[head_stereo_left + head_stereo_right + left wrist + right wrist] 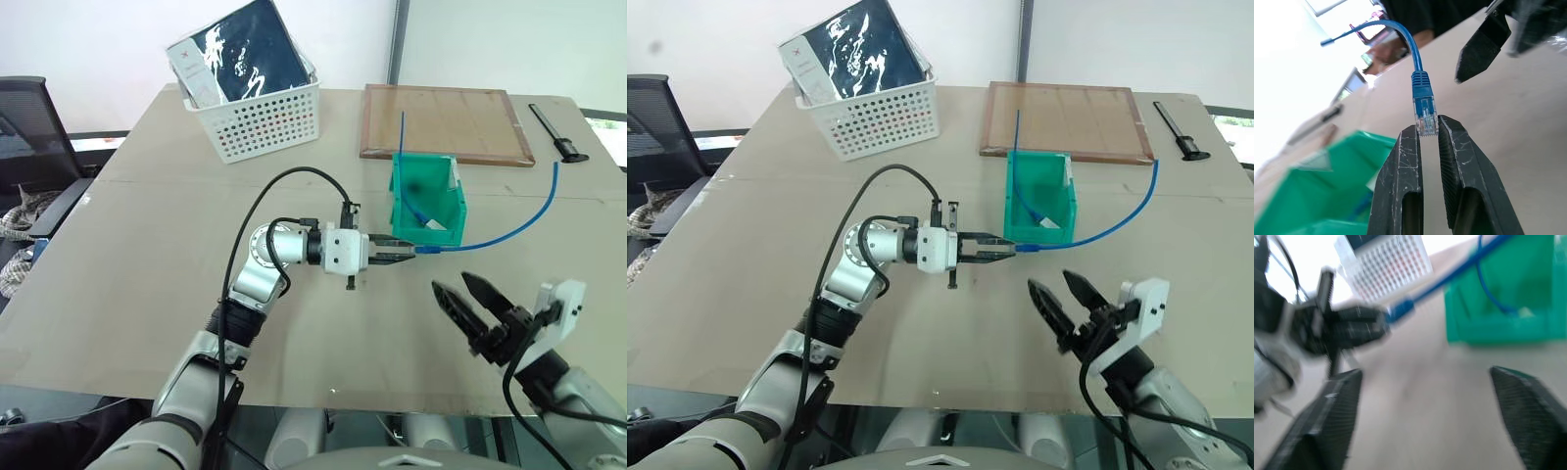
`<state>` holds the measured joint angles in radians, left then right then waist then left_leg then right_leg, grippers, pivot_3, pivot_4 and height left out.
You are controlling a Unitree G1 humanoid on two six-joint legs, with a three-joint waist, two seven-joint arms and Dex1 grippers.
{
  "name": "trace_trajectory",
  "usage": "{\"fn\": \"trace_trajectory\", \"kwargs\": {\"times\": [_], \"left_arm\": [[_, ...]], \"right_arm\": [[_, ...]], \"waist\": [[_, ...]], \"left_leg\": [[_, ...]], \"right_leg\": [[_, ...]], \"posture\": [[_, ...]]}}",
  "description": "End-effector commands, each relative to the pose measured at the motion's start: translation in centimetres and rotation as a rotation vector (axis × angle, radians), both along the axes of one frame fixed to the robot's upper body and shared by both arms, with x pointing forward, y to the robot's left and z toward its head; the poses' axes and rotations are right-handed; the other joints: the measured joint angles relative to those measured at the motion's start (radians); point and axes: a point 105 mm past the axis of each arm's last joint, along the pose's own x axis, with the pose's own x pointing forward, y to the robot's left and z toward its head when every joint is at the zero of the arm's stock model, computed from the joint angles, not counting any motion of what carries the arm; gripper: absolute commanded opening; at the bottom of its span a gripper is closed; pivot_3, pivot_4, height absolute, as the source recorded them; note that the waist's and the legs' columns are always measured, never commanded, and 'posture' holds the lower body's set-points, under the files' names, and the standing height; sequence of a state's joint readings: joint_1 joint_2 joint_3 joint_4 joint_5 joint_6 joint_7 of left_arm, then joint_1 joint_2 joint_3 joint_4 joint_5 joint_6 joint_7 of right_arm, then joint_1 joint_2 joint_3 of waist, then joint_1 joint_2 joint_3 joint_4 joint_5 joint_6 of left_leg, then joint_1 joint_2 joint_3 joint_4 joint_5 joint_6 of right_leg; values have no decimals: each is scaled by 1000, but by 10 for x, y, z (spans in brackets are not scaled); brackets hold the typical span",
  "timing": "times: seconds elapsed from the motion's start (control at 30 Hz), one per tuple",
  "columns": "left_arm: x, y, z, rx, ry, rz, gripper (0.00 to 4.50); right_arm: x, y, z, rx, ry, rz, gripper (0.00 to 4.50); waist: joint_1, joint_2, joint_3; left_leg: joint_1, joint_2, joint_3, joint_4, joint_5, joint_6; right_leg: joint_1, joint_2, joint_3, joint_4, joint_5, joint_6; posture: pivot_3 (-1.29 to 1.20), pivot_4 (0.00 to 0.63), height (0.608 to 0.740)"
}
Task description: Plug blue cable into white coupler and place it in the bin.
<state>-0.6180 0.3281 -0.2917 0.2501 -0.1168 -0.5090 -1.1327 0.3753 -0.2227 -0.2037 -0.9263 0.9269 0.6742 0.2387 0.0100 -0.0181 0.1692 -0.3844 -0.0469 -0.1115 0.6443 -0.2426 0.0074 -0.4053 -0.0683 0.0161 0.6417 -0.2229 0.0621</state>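
Observation:
My right gripper should next grab the cable by its blue boot [427,249] [1401,310], because the fingers of my left gripper cover the clear plug and the cable behind bends slack.
My left gripper [409,253] points level to the right, just in front of the teal bin [405,201], and is shut on the clear plug [1426,116] of the blue cable [519,223]. The cable curves away to the right and back, clear of the table. My right gripper [454,284] hangs open and empty at the front right, a short way from the plug. A second, straighter blue cable [401,137] stands in the bin, with a small white piece [434,225] at its lower end. I cannot tell whether that piece is the white coupler.
A white perforated basket [260,117] holding a dark packet stands at the back left. A wooden-framed board [446,122] lies behind the bin, with a black tool [558,132] to its right. An office chair [29,127] stands off the table's left side.

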Motion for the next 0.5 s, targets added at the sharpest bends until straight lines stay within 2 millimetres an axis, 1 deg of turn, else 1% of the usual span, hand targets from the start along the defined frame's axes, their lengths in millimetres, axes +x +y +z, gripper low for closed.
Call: {"fn": "trace_trajectory", "kwargs": {"times": [0.03,0.17,0.4,0.5], "left_arm": [[2,6,13,-48,-84,43,0],[4,11,16,-61,-100,81,0],[4,17,17,-76,-86,126,0],[3,17,18,-81,-84,133,0]], "right_arm": [[15,14,13,104,-14,34,3303],[35,24,25,164,-34,70,3303],[45,37,32,205,-23,149,3303],[47,39,31,191,-15,171,2407]], "waist": [[-2,0,0],[-6,0,0],[-19,0,0],[-23,0,0]], "left_leg": [[0,0,0,0,0,0],[0,-1,0,0,0,0],[0,-2,-1,-1,0,0],[0,-2,-1,-1,0,0]], "right_leg": [[0,0,0,0,0,0],[0,0,0,0,0,0],[0,1,0,0,0,0],[0,1,0,0,0,0]], "posture": [[0,150,738],[0,150,738],[0,150,738],[0,150,738]]}}
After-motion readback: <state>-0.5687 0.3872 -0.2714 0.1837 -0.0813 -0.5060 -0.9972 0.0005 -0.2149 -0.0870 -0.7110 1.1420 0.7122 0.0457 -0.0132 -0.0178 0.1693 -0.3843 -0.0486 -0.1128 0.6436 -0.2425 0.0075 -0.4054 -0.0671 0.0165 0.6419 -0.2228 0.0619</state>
